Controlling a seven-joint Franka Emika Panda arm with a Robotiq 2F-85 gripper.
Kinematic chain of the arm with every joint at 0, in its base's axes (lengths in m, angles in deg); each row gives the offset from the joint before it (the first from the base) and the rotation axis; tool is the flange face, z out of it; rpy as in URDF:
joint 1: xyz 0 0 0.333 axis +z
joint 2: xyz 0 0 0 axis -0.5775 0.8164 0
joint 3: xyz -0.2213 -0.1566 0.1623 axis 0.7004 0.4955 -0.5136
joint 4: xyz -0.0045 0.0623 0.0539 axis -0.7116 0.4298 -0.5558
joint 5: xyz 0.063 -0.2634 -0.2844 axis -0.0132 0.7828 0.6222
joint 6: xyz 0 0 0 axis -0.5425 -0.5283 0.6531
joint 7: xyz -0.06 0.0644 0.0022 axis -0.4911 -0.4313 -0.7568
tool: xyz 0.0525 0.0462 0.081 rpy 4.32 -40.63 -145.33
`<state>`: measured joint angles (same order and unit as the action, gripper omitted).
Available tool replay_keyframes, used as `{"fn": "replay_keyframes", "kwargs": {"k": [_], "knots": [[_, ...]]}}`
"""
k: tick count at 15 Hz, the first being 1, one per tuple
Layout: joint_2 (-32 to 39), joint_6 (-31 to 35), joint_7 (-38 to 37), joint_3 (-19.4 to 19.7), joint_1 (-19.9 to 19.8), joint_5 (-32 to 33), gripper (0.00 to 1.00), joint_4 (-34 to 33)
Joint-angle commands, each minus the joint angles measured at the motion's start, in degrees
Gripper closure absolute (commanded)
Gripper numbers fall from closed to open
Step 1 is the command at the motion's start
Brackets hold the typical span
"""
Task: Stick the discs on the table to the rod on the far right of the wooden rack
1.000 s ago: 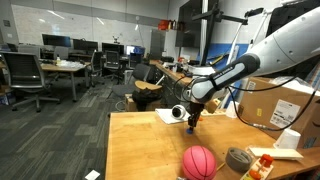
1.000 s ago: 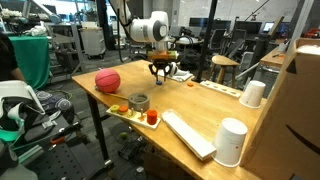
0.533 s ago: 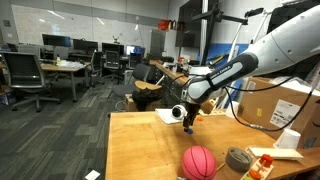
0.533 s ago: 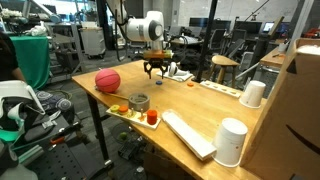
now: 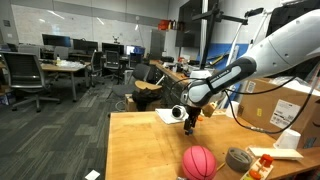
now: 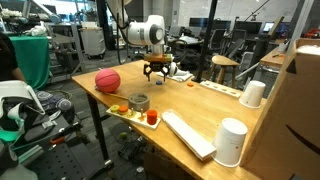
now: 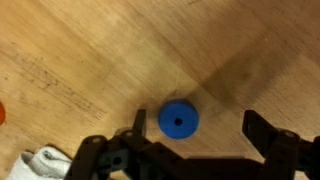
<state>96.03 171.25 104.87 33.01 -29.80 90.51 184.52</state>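
The fingers straddle the blue disc (image 7: 178,120) down to the table, so my gripper should close.
A blue disc (image 7: 178,120) with a small centre hole lies flat on the wooden table (image 7: 90,50). In the wrist view my gripper (image 7: 198,128) is open above it. The disc sits between the dark fingers (image 7: 138,122), close to the left one and untouched by either. An orange sliver (image 7: 2,112) shows at the left edge; I cannot tell what it is. In both exterior views the gripper (image 5: 190,124) (image 6: 158,76) hangs low over the table's far end. The wooden rack (image 6: 133,110) (image 5: 262,166) with orange-red pieces stands near the table's edge, away from the gripper.
A pink-red ball (image 5: 199,162) (image 6: 107,81) and a grey tape roll (image 5: 238,158) (image 6: 139,101) lie by the rack. A white round object (image 5: 177,113) sits near the gripper. Two white cups (image 6: 231,140) (image 6: 253,93), a long white block (image 6: 188,133) and cardboard boxes (image 5: 276,105) stand further off.
The jaws have gone from shut to wide open over the last second. The arm has shifted only slightly over the same spot.
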Motion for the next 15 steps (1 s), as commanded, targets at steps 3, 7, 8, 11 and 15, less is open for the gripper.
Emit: {"fn": "replay_keyframes", "kwargs": {"k": [3, 7, 8, 11, 15], "knots": [[1.1, 1.5, 0.2, -0.2, -0.8, -0.6, 0.45, -0.7], [1.2, 1.9, 0.3, -0.6, -0.7, -0.8, 0.74, -0.7], [1.1, 1.8, 0.4, -0.7, -0.7, -0.9, 0.78, -0.8], [1.1, 1.7, 0.5, -0.6, -0.5, -0.5, 0.75, -1.1], [-0.8, -0.5, 0.2, 1.0, 0.1, 1.8, 0.75, -1.6]]}}
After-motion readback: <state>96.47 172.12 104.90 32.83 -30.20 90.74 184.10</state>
